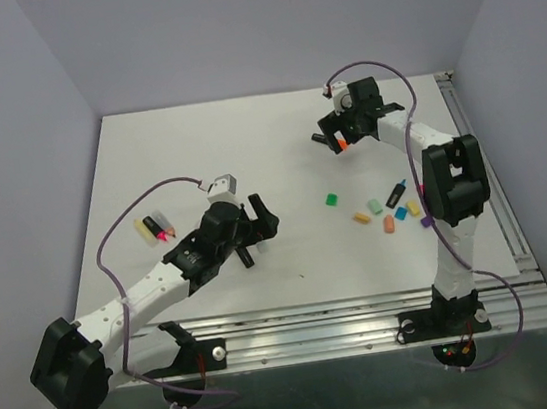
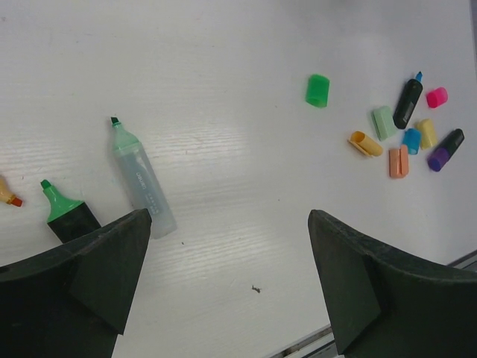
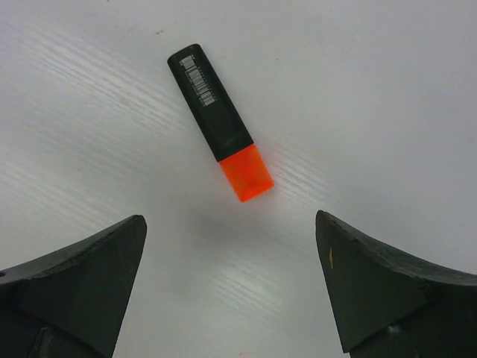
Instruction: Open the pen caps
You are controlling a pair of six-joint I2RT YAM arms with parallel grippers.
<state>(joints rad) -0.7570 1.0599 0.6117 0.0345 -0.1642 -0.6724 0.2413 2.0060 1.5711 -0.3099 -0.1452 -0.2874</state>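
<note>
My right gripper grabs the highlighter by its orange pen cap [image 1: 342, 142] next, leaving the highlighter's black body free for my left gripper to uncap.
In the right wrist view a black-barrelled highlighter [image 3: 209, 102] lies on the white table with its orange pen cap [image 3: 247, 173] still on. My right gripper [image 3: 229, 221] hovers open just short of that cap, touching nothing. The same orange cap [image 1: 342, 142] shows under the right gripper [image 1: 336, 139] at the back of the table. My left gripper [image 2: 229, 216] is open and empty over bare table. Loose pen caps [image 2: 399, 161] lie in a cluster to its right, with a green cap [image 2: 317, 90] apart from them. A black pen keeps its purple cap [image 2: 438, 159].
Uncapped highlighters lie on the left: a pale green one [image 2: 141, 183], a green-tipped black one [image 2: 67, 212] and an orange-tipped one [image 2: 7, 195]. A blue-tipped black pen [image 2: 408, 103] rests among the loose caps. The metal rail [image 1: 369, 313] runs along the near edge.
</note>
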